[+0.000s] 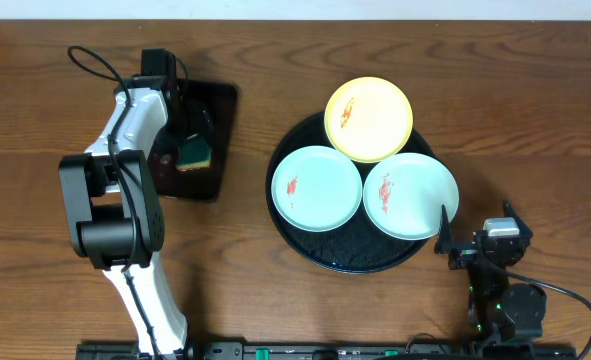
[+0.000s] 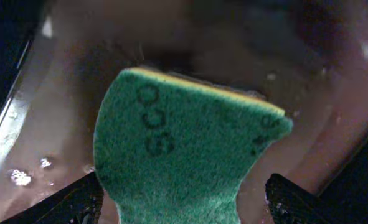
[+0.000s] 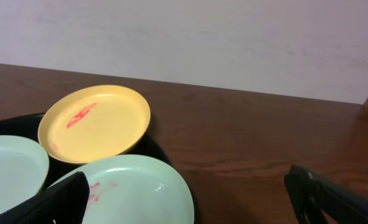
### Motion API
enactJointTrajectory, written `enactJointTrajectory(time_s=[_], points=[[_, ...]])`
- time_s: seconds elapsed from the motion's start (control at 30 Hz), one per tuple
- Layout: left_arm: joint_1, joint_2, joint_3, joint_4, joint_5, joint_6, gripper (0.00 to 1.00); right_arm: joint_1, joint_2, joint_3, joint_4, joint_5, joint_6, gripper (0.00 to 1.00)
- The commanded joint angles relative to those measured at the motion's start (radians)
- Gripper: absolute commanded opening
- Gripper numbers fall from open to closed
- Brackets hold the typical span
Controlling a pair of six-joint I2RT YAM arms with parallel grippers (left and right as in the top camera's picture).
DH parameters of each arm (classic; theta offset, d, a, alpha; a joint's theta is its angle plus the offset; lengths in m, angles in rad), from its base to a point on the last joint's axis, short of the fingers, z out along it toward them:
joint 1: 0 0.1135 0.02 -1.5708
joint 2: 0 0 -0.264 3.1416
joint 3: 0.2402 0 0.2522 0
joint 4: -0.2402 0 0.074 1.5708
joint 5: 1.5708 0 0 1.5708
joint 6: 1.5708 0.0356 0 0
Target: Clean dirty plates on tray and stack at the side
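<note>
I need to wipe dirty plates with the green sponge [image 1: 193, 152], so I should grab it by its opposite sides with my left gripper next and leave its lettered end sticking out free.
The round black tray [image 1: 345, 256] holds three plates, each with a red smear: a pale yellow plate [image 1: 368, 118] at the back, a mint plate [image 1: 317, 187] on the left and a mint plate [image 1: 410, 195] on the right. My right gripper [image 1: 475, 220] is open and empty, high by the right mint plate's near edge. In the right wrist view its fingers [image 3: 187, 199] frame that plate [image 3: 140, 186], with the yellow plate [image 3: 96, 121] behind. My left gripper [image 1: 187, 135] is open around a green sponge [image 1: 193, 152], and its fingers [image 2: 184, 208] stand apart from the sponge [image 2: 184, 143].
The sponge lies on a small rectangular black tray [image 1: 220, 110] at the left, whose wet glossy floor [image 2: 65, 93] fills the left wrist view. The third plate's edge [image 3: 9, 165] and the round tray's rim [image 3: 152, 146] show in the right wrist view. Bare wooden table [image 1: 535, 120] lies right of the tray.
</note>
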Motion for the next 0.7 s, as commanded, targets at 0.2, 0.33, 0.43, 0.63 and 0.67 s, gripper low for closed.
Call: enactJointTrajectory(time_s=[0.2, 0.33, 0.43, 0.63, 0.67], points=[[0.003, 0.003, -0.004, 0.028, -0.013, -0.005, 0.84, -0.009, -0.004, -0.001, -0.004, 0.003, -0.014, 0.99], [0.003, 0.003, -0.004, 0.018, -0.012, -0.005, 0.83, -0.009, -0.004, -0.001, -0.004, 0.003, -0.014, 0.99], [0.003, 0.003, -0.004, -0.008, -0.012, -0.005, 0.83, -0.009, -0.004, -0.001, -0.004, 0.003, -0.014, 0.99], [0.003, 0.005, -0.009, -0.037, -0.012, -0.005, 0.8, -0.009, -0.004, -0.001, -0.004, 0.003, -0.014, 0.99], [0.002, 0.005, -0.015, -0.035, -0.013, -0.005, 0.8, -0.009, -0.004, -0.001, -0.004, 0.003, -0.014, 0.99]])
